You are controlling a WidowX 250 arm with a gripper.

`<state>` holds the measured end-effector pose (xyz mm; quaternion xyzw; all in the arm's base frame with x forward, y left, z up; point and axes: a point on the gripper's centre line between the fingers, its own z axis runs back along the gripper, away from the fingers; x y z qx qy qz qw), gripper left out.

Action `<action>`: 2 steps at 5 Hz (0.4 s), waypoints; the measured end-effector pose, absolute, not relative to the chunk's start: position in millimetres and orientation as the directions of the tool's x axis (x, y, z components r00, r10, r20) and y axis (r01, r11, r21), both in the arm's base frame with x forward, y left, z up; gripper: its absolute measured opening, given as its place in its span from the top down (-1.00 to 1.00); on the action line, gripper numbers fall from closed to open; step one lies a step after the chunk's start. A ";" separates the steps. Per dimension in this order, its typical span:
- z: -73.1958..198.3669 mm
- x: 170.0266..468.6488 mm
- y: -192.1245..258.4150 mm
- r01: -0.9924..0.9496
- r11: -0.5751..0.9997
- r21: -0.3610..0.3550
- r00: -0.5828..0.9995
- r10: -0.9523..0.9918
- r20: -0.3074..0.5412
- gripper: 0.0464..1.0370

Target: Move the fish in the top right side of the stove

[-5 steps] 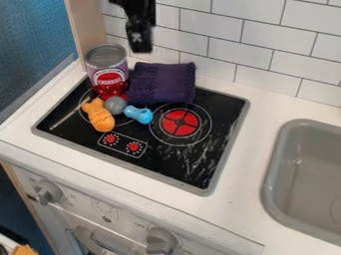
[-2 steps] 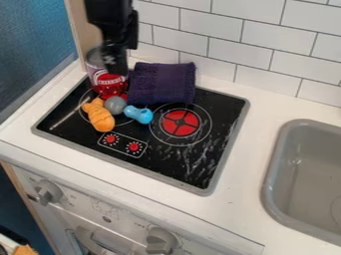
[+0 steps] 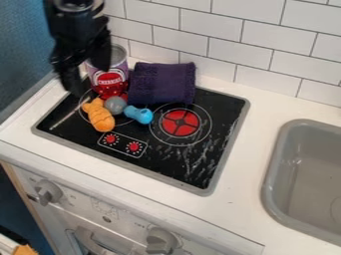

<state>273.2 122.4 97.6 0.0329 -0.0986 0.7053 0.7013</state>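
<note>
My gripper grabs the middle of the fish's body next, to move the orange fish [image 3: 101, 118] to its new spot on the black stove.
The black gripper [image 3: 86, 77] is at the upper left, over the stove's back left corner and in front of the can, its two fingers apart with nothing between them. Just below and to its right lies the orange fish [image 3: 101, 118], on the left part of the black stove [image 3: 163, 164]. The fish touches or nearly touches a grey round object [image 3: 115, 105].
Behind the fish stands a can [image 3: 110, 78] with a red thing at its foot. A blue toy [image 3: 139, 114] lies right of the grey object, and a folded purple cloth [image 3: 162, 83] covers the stove's back edge. The grey sink [image 3: 274, 164] is at the right.
From the top edge the gripper has come down and to the left, passing in front of the can. The fish and the other objects have stayed where they were.
</note>
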 end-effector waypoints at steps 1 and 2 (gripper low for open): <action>85.0 262.4 131.8 -0.997 0.066 -0.029 0.057 0.965 0.258 -0.92; 65.7 258.6 127.2 -0.995 0.102 0.023 0.105 0.957 0.270 -0.92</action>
